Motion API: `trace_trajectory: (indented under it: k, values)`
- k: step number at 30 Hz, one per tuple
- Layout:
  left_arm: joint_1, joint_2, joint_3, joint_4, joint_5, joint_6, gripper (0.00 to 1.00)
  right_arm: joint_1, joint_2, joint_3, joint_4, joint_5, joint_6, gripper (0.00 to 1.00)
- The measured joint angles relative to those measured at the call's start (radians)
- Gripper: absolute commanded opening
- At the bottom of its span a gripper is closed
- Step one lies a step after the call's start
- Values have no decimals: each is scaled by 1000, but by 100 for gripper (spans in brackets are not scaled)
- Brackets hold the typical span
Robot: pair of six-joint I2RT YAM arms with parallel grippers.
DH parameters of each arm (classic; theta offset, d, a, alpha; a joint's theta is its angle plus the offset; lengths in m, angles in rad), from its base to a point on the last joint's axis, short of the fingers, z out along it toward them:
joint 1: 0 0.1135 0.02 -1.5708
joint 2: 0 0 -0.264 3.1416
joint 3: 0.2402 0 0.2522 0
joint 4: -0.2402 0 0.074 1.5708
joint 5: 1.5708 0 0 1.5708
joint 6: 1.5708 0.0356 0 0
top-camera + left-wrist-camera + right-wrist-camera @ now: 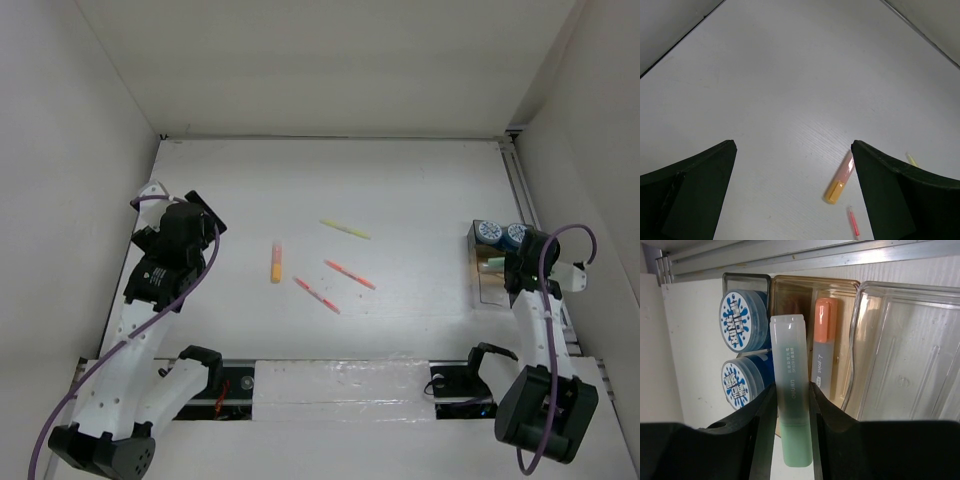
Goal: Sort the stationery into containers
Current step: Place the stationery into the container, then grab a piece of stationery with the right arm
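The green marker (791,390) hangs beside the orange marker, above the middle section of the tray, and would land there, so my right gripper needs to let it go.
My right gripper (791,405) is shut on a green marker (791,390) and holds it over the clear tray (900,295) at the table's right edge (478,285). Two blue-and-white tubs (740,320) (500,234) stand in the tray's far compartment. An orange marker (824,347) lies in the tan-bottomed middle compartment. My left gripper (792,192) is open and empty above the table's left side (180,235). An orange marker (276,262) (840,178), a yellow marker (345,229) and two red-pink pens (350,274) (316,295) lie on the table's middle.
White walls enclose the table on the left, back and right. A metal rail (805,255) runs along the right wall behind the tray. The tray's near compartment (910,365) holds nothing.
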State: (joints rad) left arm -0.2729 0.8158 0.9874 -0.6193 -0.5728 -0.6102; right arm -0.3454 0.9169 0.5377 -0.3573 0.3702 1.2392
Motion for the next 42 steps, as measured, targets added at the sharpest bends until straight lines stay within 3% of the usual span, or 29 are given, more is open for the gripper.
trace_trajectory:
  k: [4,8,12,14,18,24,27,31,36,42]
  values:
    - [0,2,0,2,5,1,100,-8,23,-4,12,4,0,27]
    - [0,2,0,2,8,1,100,-8,28,-13,28,5,-1,51]
    - [0,1,0,2,13,2,100,-8,28,-14,37,5,-11,87]
    - [0,1,0,2,16,2,100,-8,28,-14,45,5,-20,93]
    - [0,1,0,2,19,8,100,-8,28,-14,60,-8,-50,95]
    - [0,1,0,2,19,11,100,32,19,2,157,-157,-219,85]
    - [0,1,0,2,16,10,100,185,16,72,179,-167,-306,85]
    - [0,10,0,1,-10,-1,100,511,32,220,222,-125,-429,88]
    - [0,40,0,-23,-63,-44,100,806,296,544,234,-114,-582,88]
    - [48,4,0,-110,-169,-154,100,1093,821,1012,124,-98,-720,88]
